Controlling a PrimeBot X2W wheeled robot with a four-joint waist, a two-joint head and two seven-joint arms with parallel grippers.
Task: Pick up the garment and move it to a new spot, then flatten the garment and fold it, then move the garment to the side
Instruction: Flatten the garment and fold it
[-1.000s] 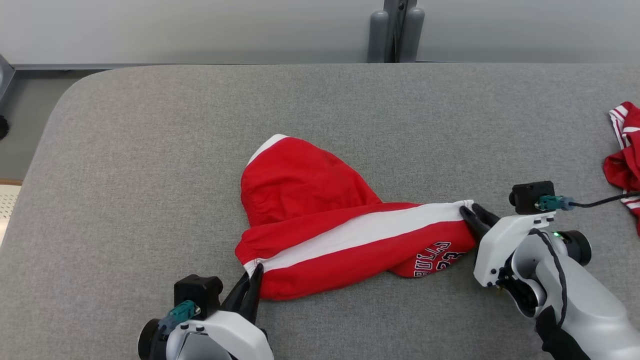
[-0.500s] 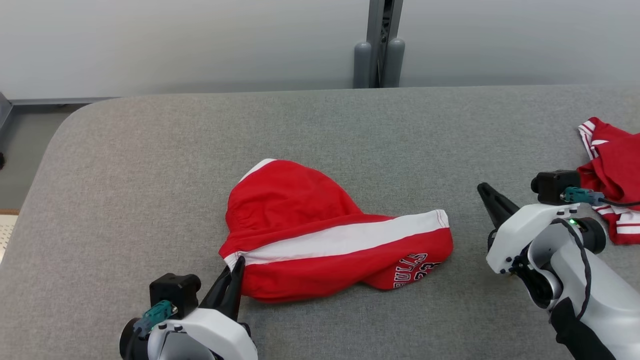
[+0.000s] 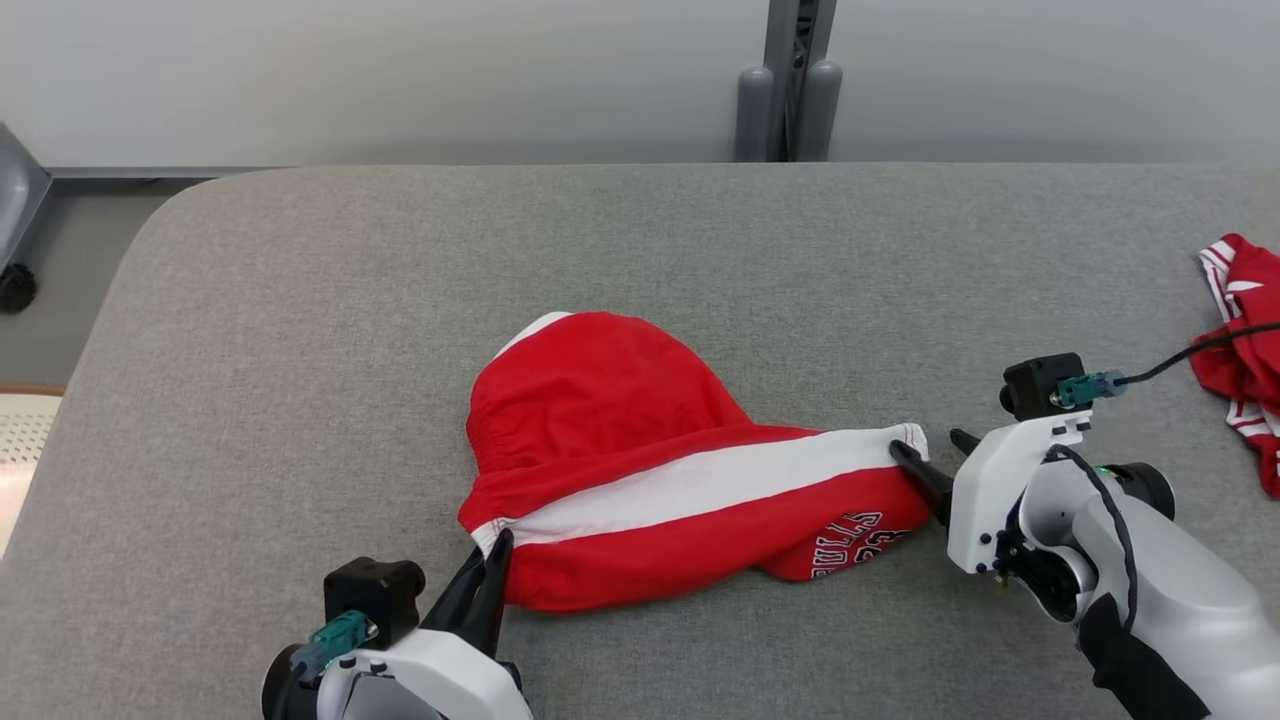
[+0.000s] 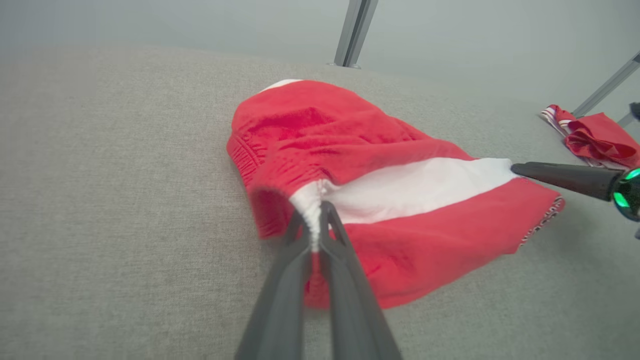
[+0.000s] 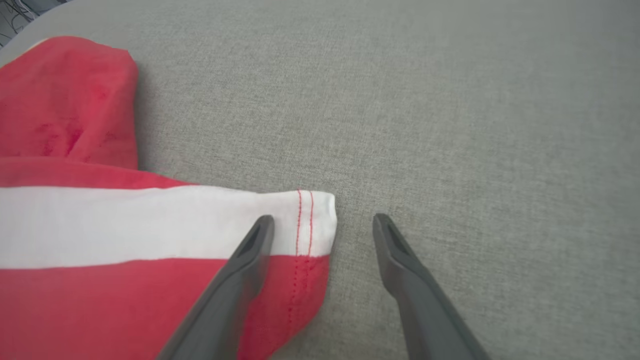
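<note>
I should grab the white-striped hem corner [image 3: 908, 440] with my right gripper next. Then I can flatten the garment [image 3: 640, 470] for folding.
The garment [image 3: 640, 470] is a pair of red shorts with a white side stripe and black-and-white lettering, lying rumpled mid-table. My left gripper [image 3: 497, 545] is shut on the waistband corner at the garment's near left end; in the left wrist view the white seam [image 4: 314, 210] sits pinched between the fingers. My right gripper [image 3: 930, 450] stands open at the hem on the right end. In the right wrist view one finger [image 5: 250, 250] lies over the white stripe [image 5: 150, 225] and the other finger [image 5: 395, 250] rests on bare table beside the hem.
The grey fabric-covered table [image 3: 300, 300] has a rounded far-left corner. A second red and white garment [image 3: 1245, 340] lies crumpled at the right edge. A grey post [image 3: 790, 80] stands behind the table. My right wrist cable [image 3: 1170, 365] runs toward that second garment.
My right gripper let go of the hem, drew back to the right, then returned to the hem with its jaws open. My left gripper kept its hold. The head camera shifted.
</note>
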